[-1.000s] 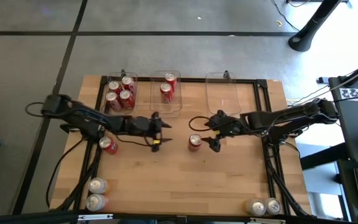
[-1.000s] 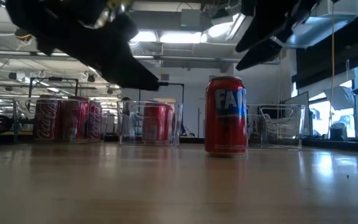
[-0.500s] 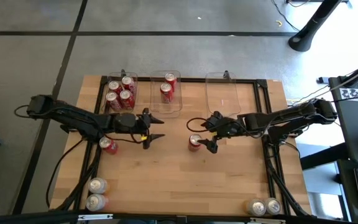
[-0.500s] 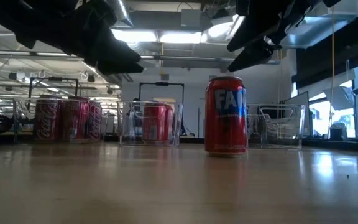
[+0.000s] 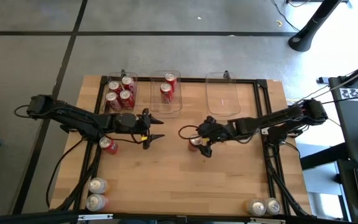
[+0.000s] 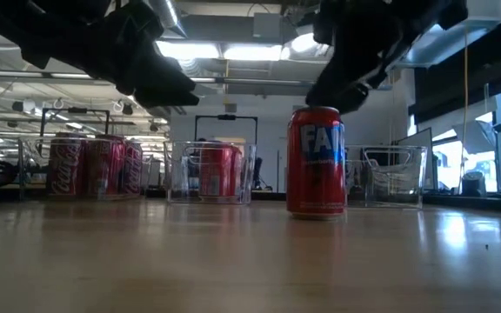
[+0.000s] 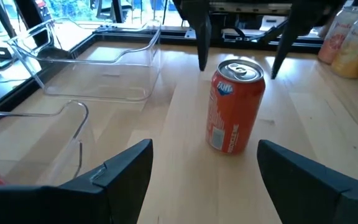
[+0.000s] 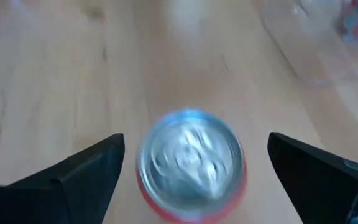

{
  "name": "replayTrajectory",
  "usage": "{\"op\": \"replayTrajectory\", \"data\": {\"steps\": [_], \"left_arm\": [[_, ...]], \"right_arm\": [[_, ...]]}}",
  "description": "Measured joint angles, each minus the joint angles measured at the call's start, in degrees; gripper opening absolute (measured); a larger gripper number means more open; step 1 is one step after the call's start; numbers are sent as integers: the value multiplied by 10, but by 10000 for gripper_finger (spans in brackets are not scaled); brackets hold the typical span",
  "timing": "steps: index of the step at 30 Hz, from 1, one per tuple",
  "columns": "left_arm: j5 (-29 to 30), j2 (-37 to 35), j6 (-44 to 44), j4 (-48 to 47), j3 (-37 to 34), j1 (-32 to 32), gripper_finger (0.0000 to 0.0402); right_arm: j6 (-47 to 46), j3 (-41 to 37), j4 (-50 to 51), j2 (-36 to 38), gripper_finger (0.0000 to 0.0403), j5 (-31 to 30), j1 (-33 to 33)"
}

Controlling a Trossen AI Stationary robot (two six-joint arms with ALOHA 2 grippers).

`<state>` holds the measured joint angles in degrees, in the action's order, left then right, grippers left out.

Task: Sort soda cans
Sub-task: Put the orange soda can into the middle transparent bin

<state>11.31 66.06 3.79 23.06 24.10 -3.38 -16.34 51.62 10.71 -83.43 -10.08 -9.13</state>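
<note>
The fingers are above the can's silver top and would miss if they closed now. My right gripper should go down first and then close on the can.
A red-orange soda can stands upright on its base on the wooden table, near the middle. My right gripper is open and slants down over the can. Its two fingers stand on either side of the can's silver top with gaps showing. My left gripper is open with nothing between its fingers; it hangs above the table to the can's left and points at it. Another red can stands upright below my left arm.
Three clear bins stand along the far edge: the left bin has several red cans, the middle bin two, and the right bin none. Two silver-topped cans stand at the near left corner and two at the near right.
My left gripper has drawn back toward the table's left edge and risen a little, then kept still. My right gripper has moved down and toward the left, and its fingers now straddle the top of the upright can. The can has not moved.
</note>
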Motion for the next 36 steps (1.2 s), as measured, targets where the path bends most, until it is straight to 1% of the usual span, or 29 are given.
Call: {"op": "replayTrajectory", "data": {"steps": [2,5,7,10,15,18,28,31,36], "left_arm": [[0,0,0,-3,0,0,278],[0,0,0,-3,0,0,278],[0,0,-1,-3,0,0,278],[0,0,-1,-5,0,0,278],[0,0,3,-6,0,0,278],[0,0,2,-6,0,0,278],[0,0,1,-6,0,0,278],[0,0,1,-6,0,0,278],[-1,0,1,-9,1,0,278]], "right_arm": [[12,0,-20,0,395,2,1],[16,-1,-24,1,395,2,1],[16,-20,-48,1,395,2,1],[15,-71,-126,0,395,2,1],[0,-163,-307,0,395,2,1],[-3,-193,-371,-1,395,2,1],[16,-199,-377,-4,395,-4,1],[18,-199,-382,-20,395,-2,1],[19,-199,-416,-61,395,7,1]]}}
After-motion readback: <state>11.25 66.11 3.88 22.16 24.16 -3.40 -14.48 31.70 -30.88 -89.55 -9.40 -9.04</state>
